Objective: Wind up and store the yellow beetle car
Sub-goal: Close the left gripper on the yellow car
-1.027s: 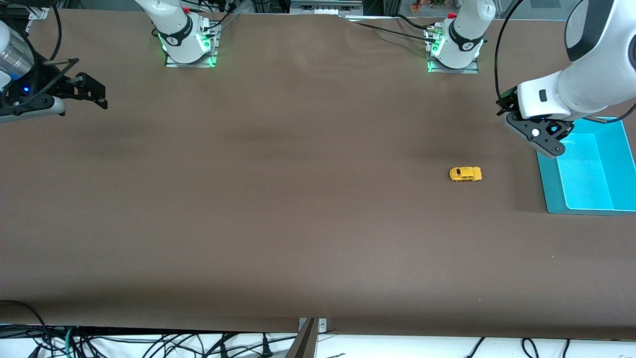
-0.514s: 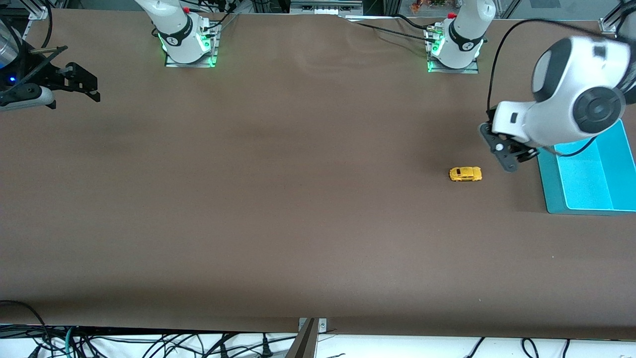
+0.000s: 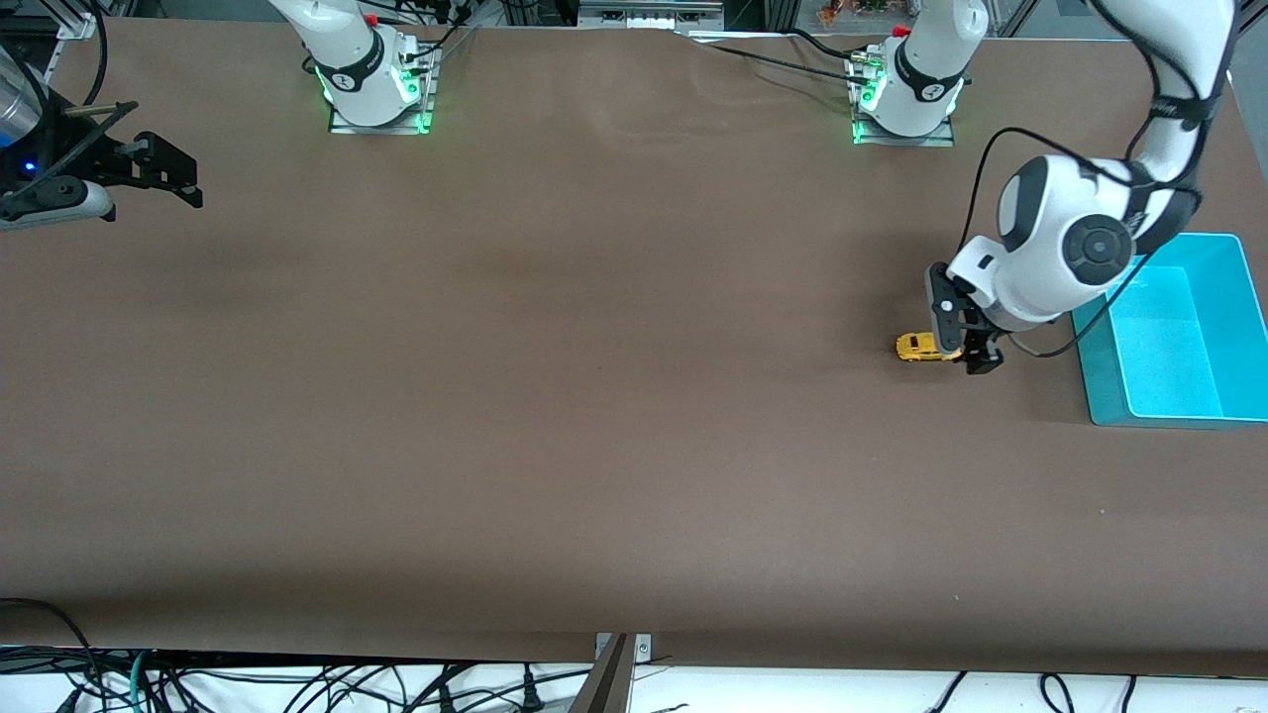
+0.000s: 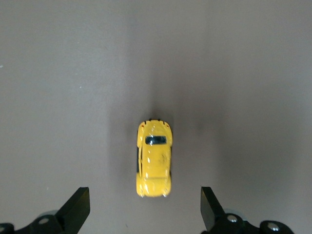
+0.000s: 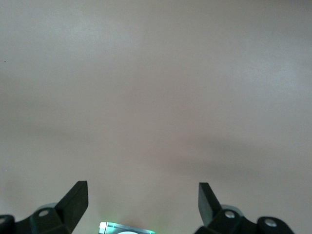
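Observation:
Next, my left gripper grabs the yellow beetle car by its sides along the roof, to store it in the teal bin.
The yellow beetle car stands on the brown table toward the left arm's end, beside the teal bin. My left gripper is open and low over the car's end nearest the bin. In the left wrist view the car lies just ahead of the gap between the two black fingertips, touched by neither. My right gripper is open and empty at the right arm's end of the table, waiting; its wrist view shows bare table and the lit edge of an arm base between its fingertips.
An empty teal bin stands at the left arm's end of the table, beside the car. The two arm bases stand along the table edge farthest from the front camera.
My left gripper has come down from above the teal bin's corner and across to the car, and now partly covers it. The right gripper shifted slightly. The car has not moved.

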Motion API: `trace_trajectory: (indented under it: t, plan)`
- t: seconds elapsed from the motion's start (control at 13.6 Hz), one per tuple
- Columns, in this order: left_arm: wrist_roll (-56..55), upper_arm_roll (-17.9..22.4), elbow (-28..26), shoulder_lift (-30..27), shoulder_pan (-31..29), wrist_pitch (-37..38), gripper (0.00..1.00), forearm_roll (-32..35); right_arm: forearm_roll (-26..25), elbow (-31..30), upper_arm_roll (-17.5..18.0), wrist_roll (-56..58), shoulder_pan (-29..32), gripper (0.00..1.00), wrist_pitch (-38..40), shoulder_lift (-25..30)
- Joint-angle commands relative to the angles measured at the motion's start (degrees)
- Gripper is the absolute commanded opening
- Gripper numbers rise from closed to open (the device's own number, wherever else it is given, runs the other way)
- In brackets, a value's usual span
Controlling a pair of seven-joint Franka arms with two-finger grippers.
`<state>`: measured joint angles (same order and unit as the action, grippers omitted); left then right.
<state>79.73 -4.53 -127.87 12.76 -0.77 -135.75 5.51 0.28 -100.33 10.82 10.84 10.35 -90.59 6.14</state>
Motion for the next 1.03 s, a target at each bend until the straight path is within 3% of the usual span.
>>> trace_trajectory:
  t: [0.0,0.66,0.73,0.81,0.88,0.95]
  plan:
    - [1.93,-0.40,-3.70,1.29,-0.46,-8.98,1.00,8.07,0.60,1.89,-0.19,-0.73,0.11,1.00,1.47,-0.87]
    - [1.22,-0.48,-3.70,10.70,-2.48,-16.91,1.00,9.61,0.60,1.80,-1.07,-0.38,0.11,1.00,1.56,-1.04]
    - [1.13,-0.48,-3.70,11.23,-2.48,-17.09,0.94,9.61,0.68,1.89,-1.07,-0.38,0.11,1.00,1.56,-1.04]
    - [1.22,-0.48,-3.62,11.15,-2.39,-17.09,0.54,9.61,0.68,1.89,-1.15,-0.38,0.11,1.00,1.47,-1.04]
    - [1.22,-0.48,-3.62,10.97,-2.39,-17.09,0.32,9.61,0.68,1.89,-1.07,-0.38,0.11,1.00,1.47,-1.04]
    - [1.57,-0.48,-3.35,10.97,-2.30,-17.01,0.25,9.61,0.68,1.80,-1.15,-0.38,0.19,1.00,1.56,-1.04]
